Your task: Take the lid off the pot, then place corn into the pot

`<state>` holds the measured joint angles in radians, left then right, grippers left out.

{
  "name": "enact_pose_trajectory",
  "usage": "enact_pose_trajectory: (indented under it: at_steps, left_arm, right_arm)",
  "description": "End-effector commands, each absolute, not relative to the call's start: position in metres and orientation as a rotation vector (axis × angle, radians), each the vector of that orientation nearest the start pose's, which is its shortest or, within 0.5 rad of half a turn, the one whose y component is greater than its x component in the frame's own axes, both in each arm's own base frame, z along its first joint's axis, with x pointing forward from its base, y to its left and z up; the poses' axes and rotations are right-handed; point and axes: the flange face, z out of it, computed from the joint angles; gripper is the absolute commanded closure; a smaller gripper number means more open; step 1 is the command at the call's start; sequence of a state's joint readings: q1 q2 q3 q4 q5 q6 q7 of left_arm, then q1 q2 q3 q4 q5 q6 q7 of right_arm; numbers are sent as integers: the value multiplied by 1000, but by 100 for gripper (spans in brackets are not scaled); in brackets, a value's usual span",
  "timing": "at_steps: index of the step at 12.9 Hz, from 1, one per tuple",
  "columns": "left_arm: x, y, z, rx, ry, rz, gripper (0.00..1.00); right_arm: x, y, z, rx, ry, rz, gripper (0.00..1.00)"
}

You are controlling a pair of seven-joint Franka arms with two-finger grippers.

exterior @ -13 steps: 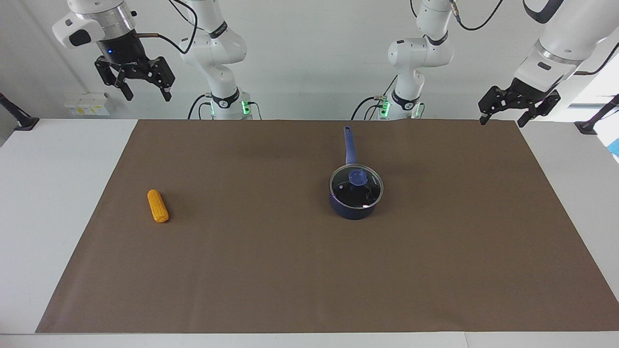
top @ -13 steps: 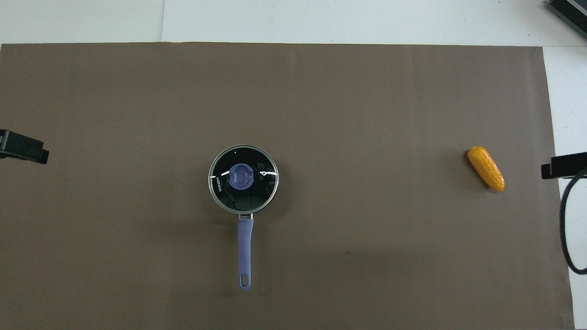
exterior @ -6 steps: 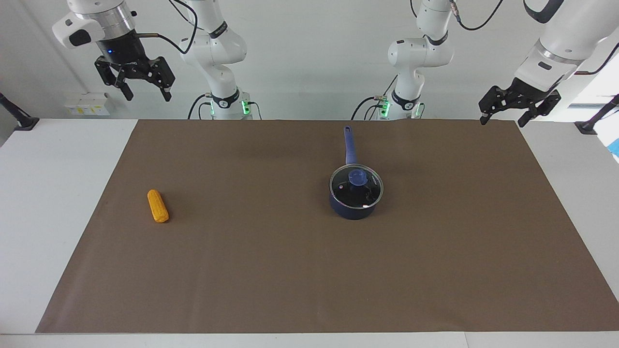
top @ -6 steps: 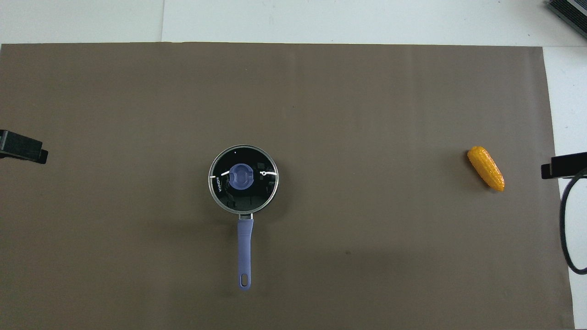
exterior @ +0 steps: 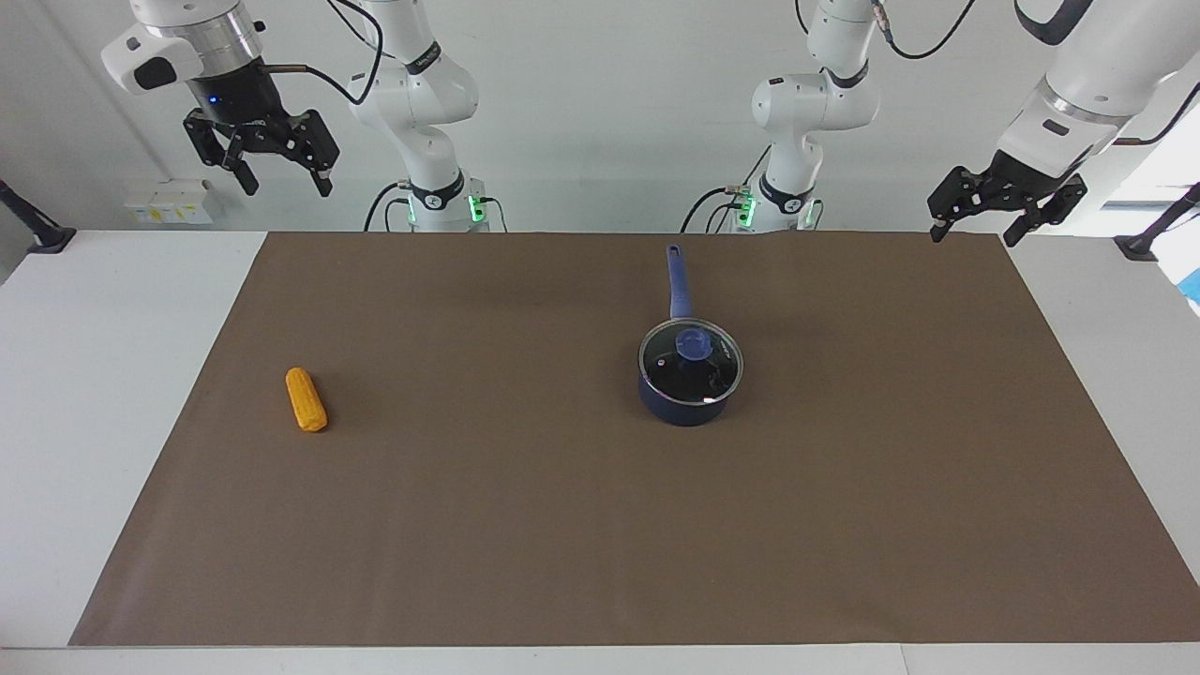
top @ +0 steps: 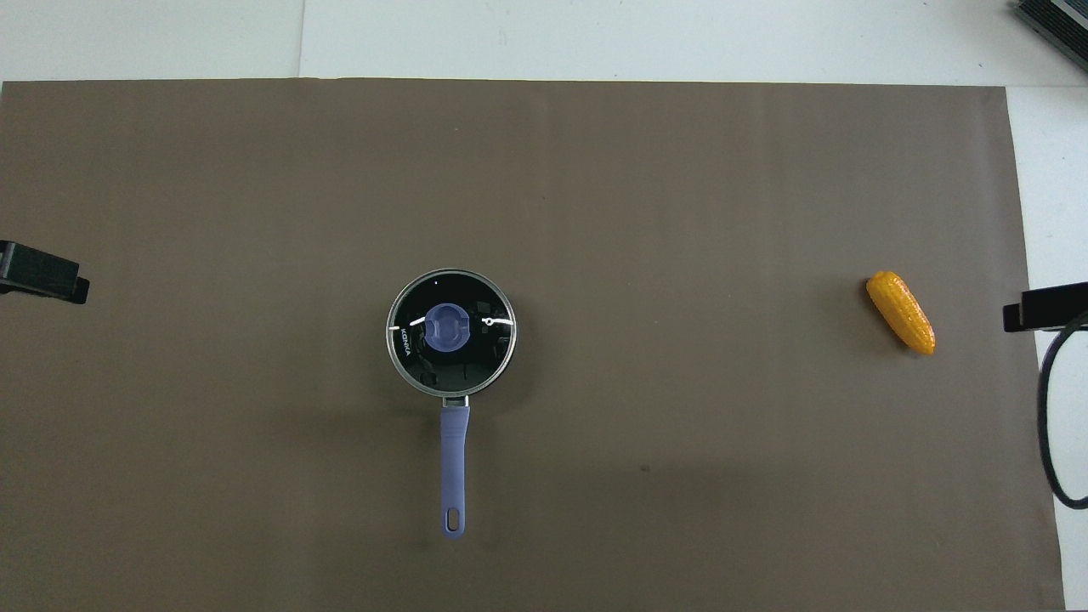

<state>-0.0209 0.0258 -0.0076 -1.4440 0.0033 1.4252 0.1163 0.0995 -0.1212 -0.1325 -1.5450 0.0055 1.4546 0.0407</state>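
The glass lid is as wide as the pot beneath, so the left gripper next needs to grab it by its narrow blue knob (top: 446, 327).
The pot (exterior: 689, 398) is a small navy saucepan on the brown mat, its long blue handle (exterior: 678, 281) pointing toward the robots. The glass lid (exterior: 691, 363) with its blue knob (exterior: 694, 343) sits on the pot; both also show in the overhead view (top: 450, 333). The corn (exterior: 306, 399) lies on the mat toward the right arm's end, also in the overhead view (top: 901, 312). My right gripper (exterior: 284, 183) hangs open and empty, high above the table at that end, about midway between front and back. My left gripper (exterior: 972, 234) hangs open and empty, high at the left arm's end.
The brown mat (exterior: 562, 525) covers most of the white table (exterior: 94, 375). A small white box (exterior: 173, 202) stands past the table at the right arm's end. A black cable (top: 1054, 408) loops by the right gripper's tip (top: 1045, 306).
The right gripper has not moved. The pot, lid, corn and left gripper have not moved.
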Motion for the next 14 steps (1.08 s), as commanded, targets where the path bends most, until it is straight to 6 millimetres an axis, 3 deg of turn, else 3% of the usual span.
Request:
enact_pose_trajectory:
  at_steps: [1, 4, 7, 10, 14]
  left_arm:
    - [543, -18, 661, -3121, 242, 61, 0]
    - [542, -22, 661, -3118, 263, 63, 0]
    - [538, -38, 657, -3113, 304, 84, 0]
    - [536, -60, 647, -3103, 365, 108, 0]
    - [533, -104, 621, -3084, 468, 140, 0]
  right_arm:
    - [494, -24, 691, -3119, 84, -27, 0]
    - [494, -24, 691, -3119, 84, -27, 0]
    - [494, -24, 691, -3119, 81, -27, 0]
    - [494, -24, 691, -3119, 84, -27, 0]
    - [494, -24, 691, -3119, 81, -27, 0]
